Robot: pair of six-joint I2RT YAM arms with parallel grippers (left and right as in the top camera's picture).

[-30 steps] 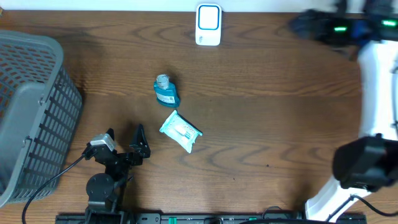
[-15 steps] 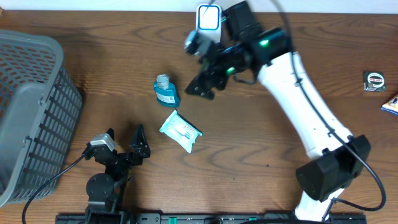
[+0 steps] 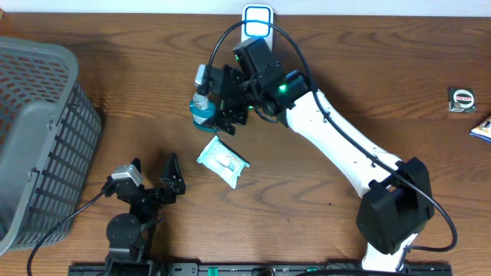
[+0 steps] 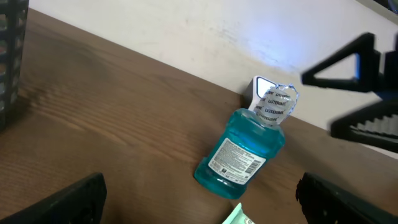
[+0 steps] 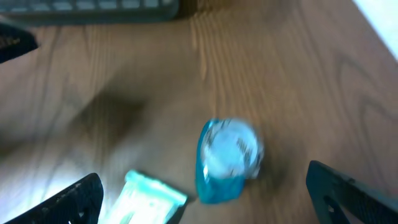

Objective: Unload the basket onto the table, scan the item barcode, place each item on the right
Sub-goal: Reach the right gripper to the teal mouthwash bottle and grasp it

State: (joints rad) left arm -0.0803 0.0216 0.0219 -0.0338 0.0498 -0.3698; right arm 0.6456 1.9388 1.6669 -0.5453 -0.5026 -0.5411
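The right gripper grabs the blue mouthwash bottle around its clear cap end (image 3: pixel 201 83) (image 5: pixel 232 148) next, which leaves the label's barcode uncovered to scan.
A blue mouthwash bottle (image 3: pixel 205 113) stands upright on the wooden table, its clear cap pointing up. A teal-and-white wipes pack (image 3: pixel 223 161) lies just in front of it. The white scanner (image 3: pixel 257 31) stands at the far edge. My right gripper (image 3: pixel 220 101) hovers open right beside the bottle, jaws spread wide; its wrist view shows the blurred bottle (image 5: pixel 221 162) and pack (image 5: pixel 149 202) between the fingers, untouched. My left gripper (image 3: pixel 153 162) rests open near the front edge, facing the bottle (image 4: pixel 242 155) and its label from a distance.
A grey slatted basket (image 3: pixel 38 138) fills the left side of the table. Two small items, a dark box (image 3: pixel 461 100) and a blue packet (image 3: pixel 483 126), lie at the far right edge. The right arm's white links stretch diagonally across the table's right half.
The right arm has swung in from the far right across the table and come down beside the mouthwash bottle. The left arm, bottle and pack have stayed put.
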